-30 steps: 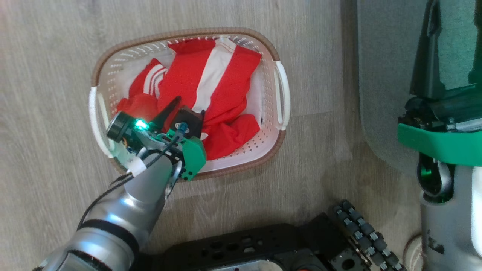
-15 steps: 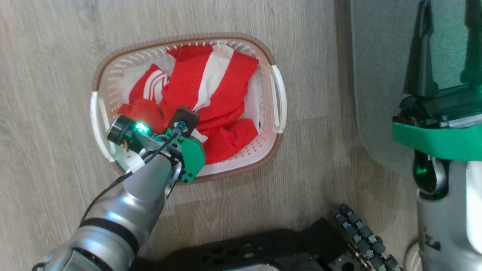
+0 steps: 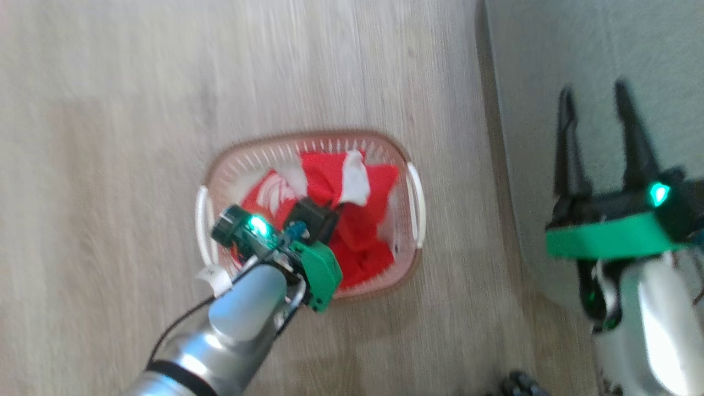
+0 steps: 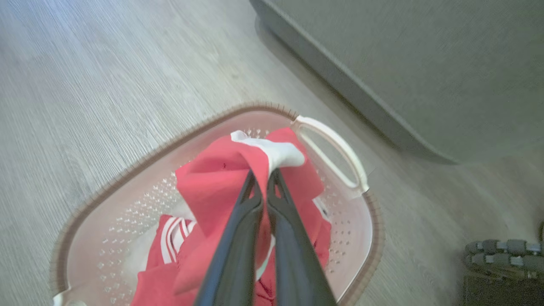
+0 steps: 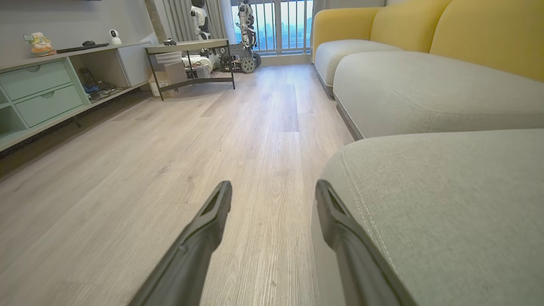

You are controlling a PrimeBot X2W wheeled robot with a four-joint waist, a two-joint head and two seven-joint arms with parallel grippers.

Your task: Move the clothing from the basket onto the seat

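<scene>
My right gripper grips the red clothing by its loose fold (image 3: 353, 221) next, to move the clothing onto the seat.
The white basket (image 3: 308, 137) with a brown rim stands on the wooden floor, left of the grey-green seat (image 3: 550, 55). The red clothing (image 3: 368, 242) with white stripes lies in it, bunched and pulled up in the middle. My left gripper (image 3: 330, 212) reaches down into the basket. In the left wrist view my left gripper (image 4: 263, 175) is shut on a raised fold of the clothing (image 4: 212, 178), above the basket (image 4: 191, 131), with the seat (image 4: 425, 63) beyond. My right gripper (image 3: 594, 88) hangs open over the seat's edge, also open (image 5: 273, 186) beside the seat (image 5: 446, 204).
A part of my wheeled base (image 4: 501, 246) sits on the floor near the basket. Far down the room stand a low pale-green cabinet (image 5: 42, 89), a dark-legged table (image 5: 191, 46), another robot (image 5: 246, 25) and yellow sofa backs (image 5: 488, 34). Wooden floor lies left of the basket.
The head camera has moved, so the basket looks smaller and lower. My left gripper has closed on the clothing and drawn it up into a bunch. The right gripper's fingers now show in full.
</scene>
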